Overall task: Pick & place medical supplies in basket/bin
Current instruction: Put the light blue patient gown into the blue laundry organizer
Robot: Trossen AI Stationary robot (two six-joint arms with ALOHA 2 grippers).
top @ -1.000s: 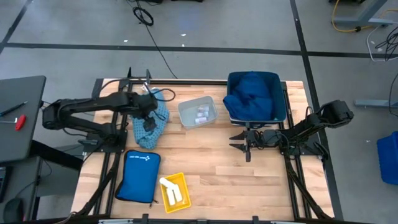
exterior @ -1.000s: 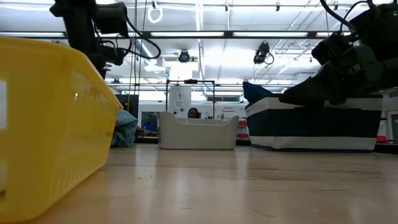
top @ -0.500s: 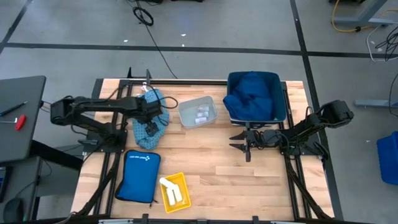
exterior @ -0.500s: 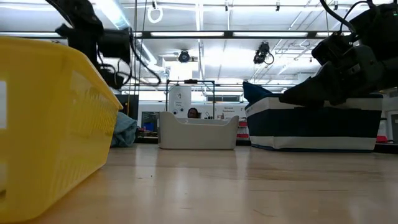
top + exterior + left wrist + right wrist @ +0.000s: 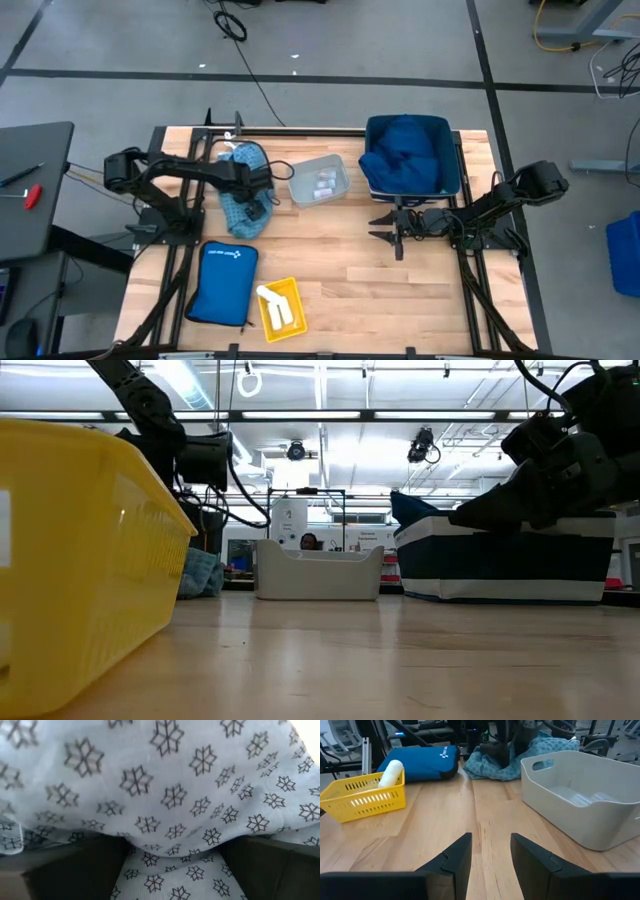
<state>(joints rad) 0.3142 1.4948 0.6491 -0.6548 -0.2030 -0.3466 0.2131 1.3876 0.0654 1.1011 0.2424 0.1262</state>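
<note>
My left gripper's fingers are sunk around a fold of the patterned cloth, so it is now time for my left gripper to close on the fold.
The light blue patterned cloth lies bunched on the table's left side and fills the left wrist view. My left gripper is open and sunk into it. My right gripper is open and touches nothing; it sits low over bare wood near the navy-striped basket. That basket holds the navy cloth. Tiny clear vials lie in the grey bin. White rolls lie in the yellow basket. My left gripper comes down on the patterned cloth almost straight from above. Its open fingers stand wide apart, with a fold of the cloth between them and more cloth draped over both. The cloth rests on the table.
A flat bright blue pouch lies at the near left, beside the yellow basket. The grey bin stands between the patterned cloth and the navy-striped basket. Bare wood stretches across the table's middle and near right.
My left arm has swung toward the table's right and come down, carrying its gripper almost straight down into the patterned cloth. The cloth's outline has changed: it now lies pressed lower. My right arm has kept still.
</note>
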